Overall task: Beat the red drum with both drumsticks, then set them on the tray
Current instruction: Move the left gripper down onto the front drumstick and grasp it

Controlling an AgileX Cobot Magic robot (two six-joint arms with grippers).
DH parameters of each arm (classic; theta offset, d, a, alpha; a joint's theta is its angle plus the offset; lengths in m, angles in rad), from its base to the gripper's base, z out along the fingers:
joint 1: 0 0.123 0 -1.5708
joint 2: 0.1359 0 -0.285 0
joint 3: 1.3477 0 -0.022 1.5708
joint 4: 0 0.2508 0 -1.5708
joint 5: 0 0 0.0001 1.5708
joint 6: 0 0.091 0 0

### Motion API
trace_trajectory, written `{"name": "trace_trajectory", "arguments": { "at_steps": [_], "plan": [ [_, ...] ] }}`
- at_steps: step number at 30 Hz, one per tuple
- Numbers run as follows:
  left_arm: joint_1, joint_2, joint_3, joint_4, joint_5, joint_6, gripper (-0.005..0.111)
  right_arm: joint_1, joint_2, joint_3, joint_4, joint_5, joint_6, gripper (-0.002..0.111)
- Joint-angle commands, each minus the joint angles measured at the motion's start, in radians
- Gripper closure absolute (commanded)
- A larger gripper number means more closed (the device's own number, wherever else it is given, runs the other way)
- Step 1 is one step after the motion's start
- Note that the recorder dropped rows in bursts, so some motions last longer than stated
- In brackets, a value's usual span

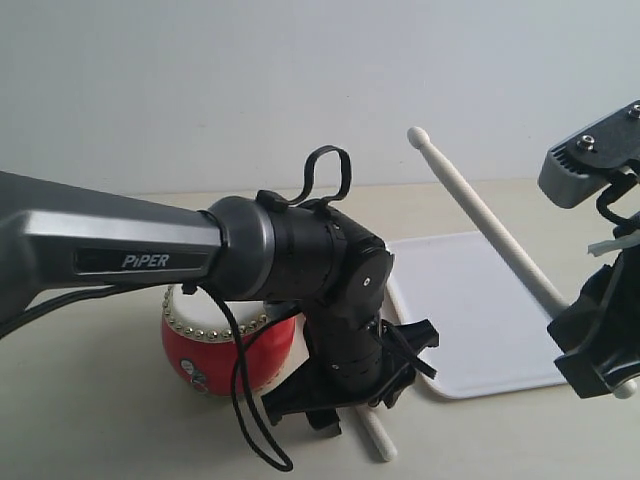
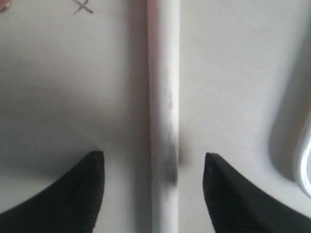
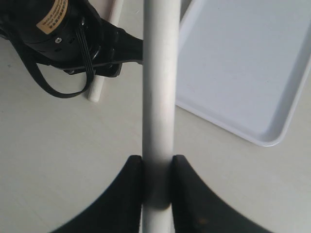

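Note:
My left gripper closes on the lying drumstick now, since its fingers stand low beside the drumstick, near the table, and closing now would catch the drumstick.
The red drum (image 1: 225,345) with its cream head stands at the left, partly behind the left arm. One drumstick (image 2: 164,116) (image 1: 378,437) lies flat on the table, its end showing below the left arm. My left gripper (image 2: 153,162) hangs open just above it, a finger on each side, not touching. My right gripper (image 3: 158,165) is shut on the other drumstick (image 1: 490,215), which is held up slanting over the white tray (image 1: 470,320), its rounded tip high toward the back. The tray (image 3: 243,73) holds nothing.
The left arm's black wrist and its loose cable (image 1: 250,420) hang in front of the drum. A small pen cross (image 2: 83,6) marks the table. The tray's rim (image 2: 303,165) lies close to the lying stick.

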Motion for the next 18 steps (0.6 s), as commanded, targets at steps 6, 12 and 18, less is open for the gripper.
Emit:
{"name": "trace_trajectory", "arguments": {
  "at_steps": [6, 12, 18],
  "plan": [
    [0.001, 0.02, 0.0, -0.032, 0.013, 0.043, 0.05, -0.004, -0.009, 0.002, 0.002, -0.015, -0.009, 0.108],
    [0.001, 0.02, 0.0, -0.032, 0.03, 0.06, 0.092, -0.004, -0.009, 0.002, 0.002, -0.015, -0.009, 0.108],
    [0.003, 0.009, 0.0, -0.028, 0.041, 0.134, 0.107, -0.004, -0.009, 0.002, 0.002, -0.015, -0.009, 0.108]
  ]
}}
